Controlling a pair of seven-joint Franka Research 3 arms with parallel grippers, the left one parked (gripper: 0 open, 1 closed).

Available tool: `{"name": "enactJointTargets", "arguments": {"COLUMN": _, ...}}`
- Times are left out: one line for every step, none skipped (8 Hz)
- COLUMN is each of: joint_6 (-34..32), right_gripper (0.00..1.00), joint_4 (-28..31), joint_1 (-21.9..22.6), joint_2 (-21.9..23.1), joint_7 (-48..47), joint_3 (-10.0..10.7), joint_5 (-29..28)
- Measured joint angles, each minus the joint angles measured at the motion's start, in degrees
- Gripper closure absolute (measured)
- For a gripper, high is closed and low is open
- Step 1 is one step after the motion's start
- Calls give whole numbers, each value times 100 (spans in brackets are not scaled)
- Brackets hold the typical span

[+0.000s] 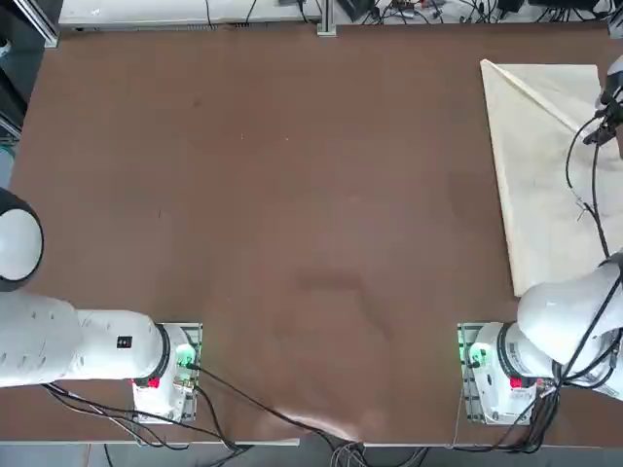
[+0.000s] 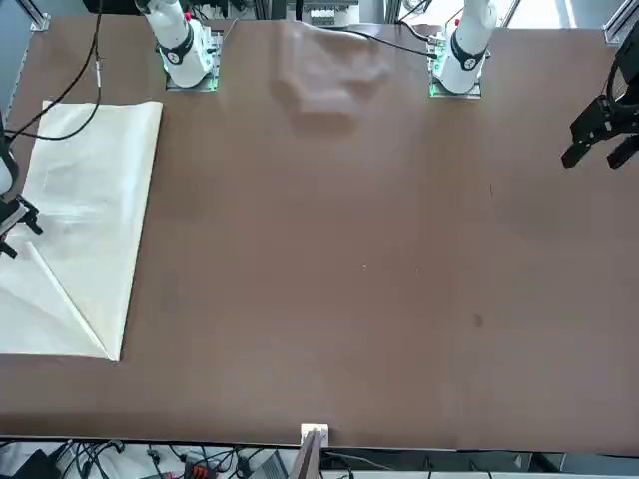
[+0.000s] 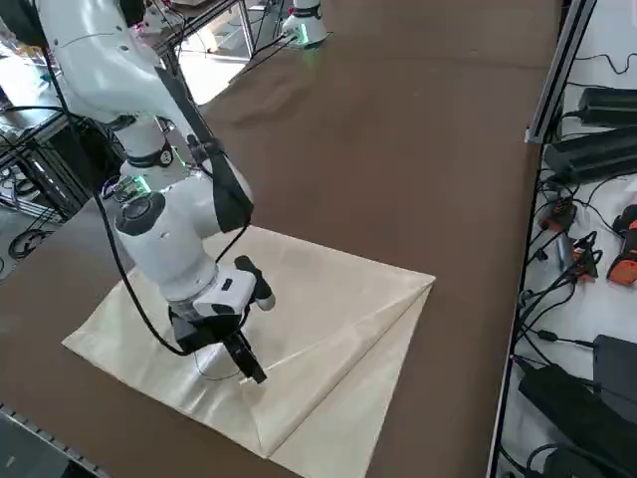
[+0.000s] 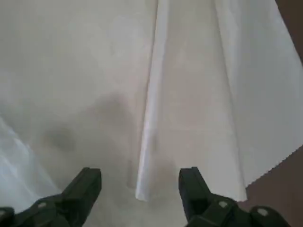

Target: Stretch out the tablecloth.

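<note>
A raised fold is standing up at the corner of the tablecloth, and the rest is lying flat. My gripper should next pinch the tablecloth by that folded corner.
The cream tablecloth lies folded on the right part of the table, with one corner flap turned over diagonally. It also shows in the front view and in the right side view. My right gripper hangs just above the cloth near its outer edge, pointing down. It sits at the frame's edge in the top view and in the front view. In the wrist view the gripper is open, and a raised fold of the tablecloth runs into the gap between its fingers.
The brown table stretches wide to the left of the cloth. The cloth reaches close to the table's right edge and far edge. Cables and power units lie on a shelf beyond the far edge. My right arm's base stands by the near edge.
</note>
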State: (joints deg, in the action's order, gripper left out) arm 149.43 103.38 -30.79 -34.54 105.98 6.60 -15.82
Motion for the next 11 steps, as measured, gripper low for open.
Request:
{"name": "enactJointTargets", "arguments": {"joint_6": 0, "right_gripper": 0, "joint_4": -126, "joint_1": -230, "joint_2": -145, "joint_7": 66, "joint_3": -234, "joint_5": 0}}
{"name": "enactJointTargets", "arguments": {"joint_6": 0, "right_gripper": 0, "joint_4": -249, "joint_1": -511, "joint_2": -314, "joint_7": 185, "joint_3": -510, "joint_5": 0}}
{"name": "enactJointTargets", "arguments": {"joint_6": 0, "right_gripper": 0, "joint_4": -402, "joint_1": -742, "joint_2": -495, "joint_7": 327, "joint_3": -720, "joint_5": 0}}
{"name": "enactJointTargets", "arguments": {"joint_6": 0, "right_gripper": 0, "joint_4": -537, "joint_1": -876, "joint_2": -637, "joint_7": 391, "joint_3": -830, "joint_5": 0}}
{"name": "enactJointTargets", "arguments": {"joint_6": 0, "right_gripper": 0, "joint_4": -609, "joint_1": -919, "joint_2": -705, "joint_7": 411, "joint_3": -864, "joint_5": 0}}
{"name": "enactJointTargets", "arguments": {"joint_6": -1, "right_gripper": 0, "joint_4": -631, "joint_1": -923, "joint_2": -714, "joint_7": 415, "joint_3": -881, "joint_5": 0}}
{"name": "enactJointTargets", "arguments": {"joint_6": -2, "right_gripper": 1, "joint_4": -650, "joint_1": -923, "joint_2": -713, "joint_7": 419, "joint_3": -895, "joint_5": 0}}
{"name": "enactJointTargets", "arguments": {"joint_6": -5, "right_gripper": 8, "joint_4": -662, "joint_1": -923, "joint_2": -713, "joint_7": 421, "joint_3": -903, "joint_5": 0}}
{"name": "enactJointTargets", "arguments": {"joint_6": -5, "right_gripper": 18, "joint_4": -665, "joint_1": -923, "joint_2": -714, "joint_7": 426, "joint_3": -909, "joint_5": 0}}
{"name": "enactJointTargets", "arguments": {"joint_6": -5, "right_gripper": 39, "joint_4": -668, "joint_1": -923, "joint_2": -714, "joint_7": 429, "joint_3": -915, "joint_5": 0}}
{"name": "enactJointTargets", "arguments": {"joint_6": -5, "right_gripper": 52, "joint_4": -673, "joint_1": -923, "joint_2": -714, "joint_7": 429, "joint_3": -925, "joint_5": 0}}
